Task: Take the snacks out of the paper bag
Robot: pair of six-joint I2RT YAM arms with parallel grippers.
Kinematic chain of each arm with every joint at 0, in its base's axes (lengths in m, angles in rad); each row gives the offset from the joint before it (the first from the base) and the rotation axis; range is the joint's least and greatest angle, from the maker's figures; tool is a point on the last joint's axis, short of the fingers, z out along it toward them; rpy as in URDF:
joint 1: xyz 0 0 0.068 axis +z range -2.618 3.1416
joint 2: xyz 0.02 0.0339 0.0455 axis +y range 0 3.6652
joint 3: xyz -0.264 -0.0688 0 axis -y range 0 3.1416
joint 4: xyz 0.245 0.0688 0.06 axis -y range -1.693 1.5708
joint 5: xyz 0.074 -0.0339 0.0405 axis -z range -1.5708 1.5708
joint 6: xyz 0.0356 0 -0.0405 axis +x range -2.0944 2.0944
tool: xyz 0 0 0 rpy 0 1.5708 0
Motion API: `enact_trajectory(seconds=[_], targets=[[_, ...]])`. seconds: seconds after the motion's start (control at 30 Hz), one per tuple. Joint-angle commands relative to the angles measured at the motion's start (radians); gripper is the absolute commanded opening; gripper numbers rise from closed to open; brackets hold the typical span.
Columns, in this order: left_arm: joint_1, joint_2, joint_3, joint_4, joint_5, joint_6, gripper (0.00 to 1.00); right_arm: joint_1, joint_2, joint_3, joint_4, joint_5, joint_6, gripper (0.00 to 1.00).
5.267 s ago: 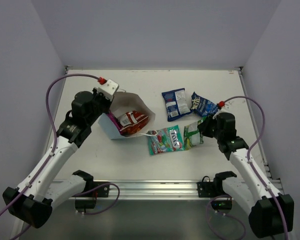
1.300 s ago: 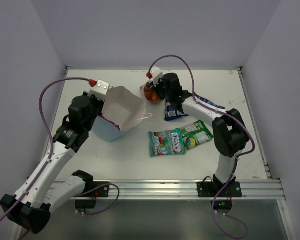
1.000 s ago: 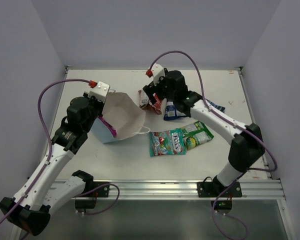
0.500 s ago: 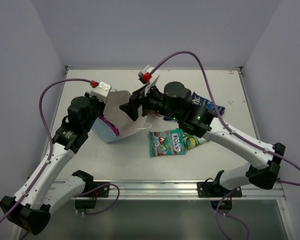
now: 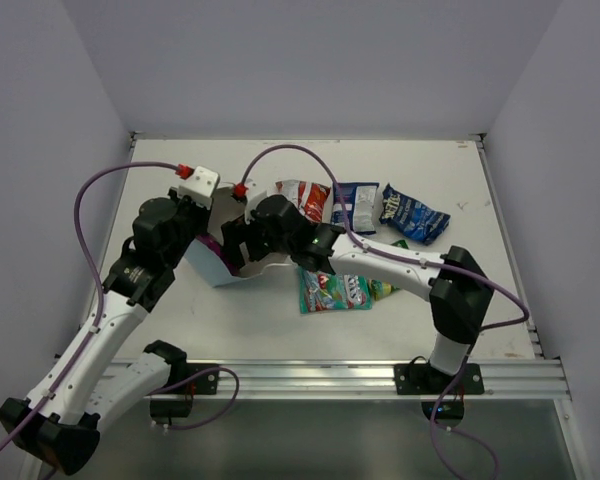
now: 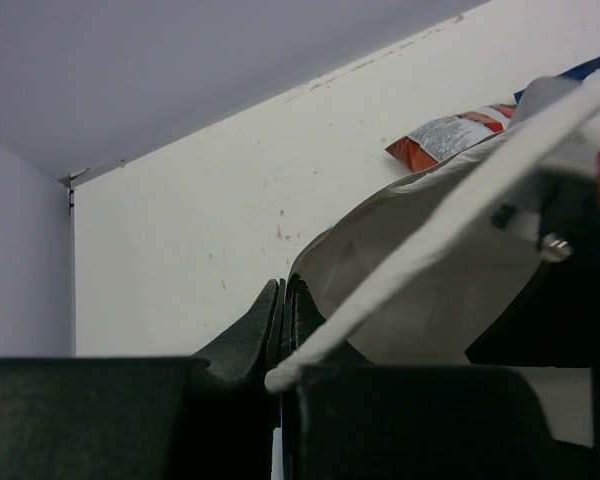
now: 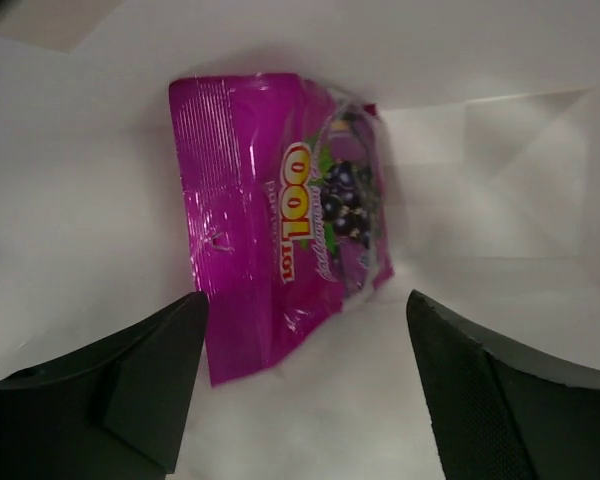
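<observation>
Next, my right gripper needs to pinch the magenta packet's near edge, closest to my fingers, to take the packet out of the bag.
The light blue paper bag lies on its side, mouth toward the right. My left gripper is shut on the bag's upper rim, and a white string handle runs across that view. My right gripper reaches into the bag's mouth. In the right wrist view it stands open, with a magenta packet lying on the white inside just beyond its fingertips, untouched. On the table lie a red-white packet, two dark blue packets, a teal packet and a green packet, partly hidden.
The right arm stretches across the table's middle, over the teal and green packets. The red-white packet also shows behind the bag in the left wrist view. Walls close the table on three sides.
My right arm has swung left from the red-white packet, which stays on the table at the back, and pushed its open gripper into the bag's mouth. The left gripper keeps holding the rim.
</observation>
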Motion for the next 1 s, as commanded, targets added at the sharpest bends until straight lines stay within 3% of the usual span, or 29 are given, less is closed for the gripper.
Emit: enact_trajectory(seconds=[0.0,0.27,0.4,0.5,0.7,0.73,0.77,0.97], targets=[[-0.002,-0.008,0.033,0.056,0.025,-0.056,0.0,0.016,0.057,0.025,0.074,-0.048,0.047,0.84],[-0.002,0.0,0.051,0.03,0.057,-0.131,0.0,0.019,0.182,0.062,0.069,-0.047,0.07,0.93],[-0.002,0.0,0.051,0.021,0.071,-0.148,0.0,0.019,0.231,0.088,0.069,-0.042,0.073,0.86],[0.0,0.0,0.053,0.019,0.078,-0.156,0.0,0.019,0.253,0.093,0.078,-0.05,0.068,0.72],[-0.002,-0.008,0.053,0.013,0.084,-0.159,0.0,0.019,0.261,0.094,0.078,-0.065,0.048,0.24],[-0.002,-0.008,0.054,0.012,0.084,-0.159,0.0,0.019,0.261,0.093,0.077,-0.059,0.042,0.09],[-0.002,-0.009,0.051,0.011,0.083,-0.158,0.0,0.019,0.253,0.088,0.077,-0.055,0.039,0.01],[-0.002,-0.012,0.034,-0.016,0.029,-0.124,0.0,0.02,0.149,0.035,0.092,-0.029,-0.016,0.0]])
